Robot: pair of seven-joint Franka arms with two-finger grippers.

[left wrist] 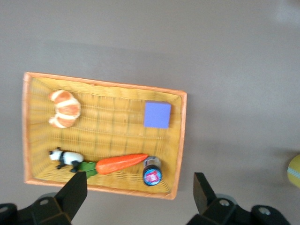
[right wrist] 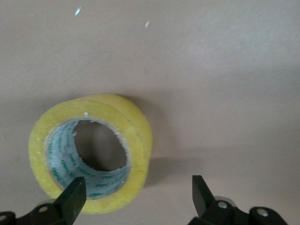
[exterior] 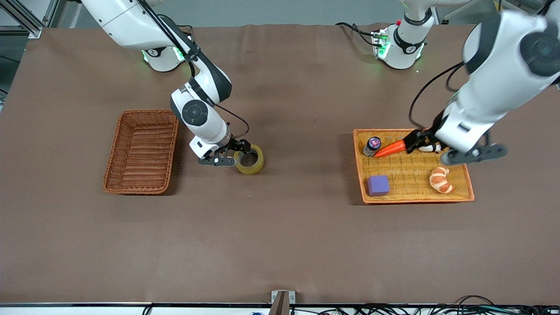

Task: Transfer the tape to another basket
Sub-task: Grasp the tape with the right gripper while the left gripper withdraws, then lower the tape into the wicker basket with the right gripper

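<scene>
The fingers of my right gripper are above the tape's side [exterior: 240, 166] [right wrist: 138, 171]. My right gripper should go lower before it closes there.
The tape [exterior: 250, 160] is a yellowish roll lying flat on the bare table between the two baskets. My right gripper [exterior: 233, 154] hangs low at the roll's edge on the side toward the dark wicker basket [exterior: 148, 112], which holds nothing. In the right wrist view the gripper [right wrist: 136, 197] is open; one finger is over the rim of the tape [right wrist: 139, 133] and the other over bare table. My left gripper [exterior: 447, 148] is open in the air over the orange-yellow tray [exterior: 418, 200], with nothing in it [left wrist: 140, 197].
The tray [left wrist: 105, 85] holds a carrot [left wrist: 122, 163], a small capped bottle [left wrist: 152, 171], a purple cube [left wrist: 157, 115], a croissant [left wrist: 64, 108] and a panda figure [left wrist: 65, 157]. The tape's edge [left wrist: 295, 171] shows at that view's border.
</scene>
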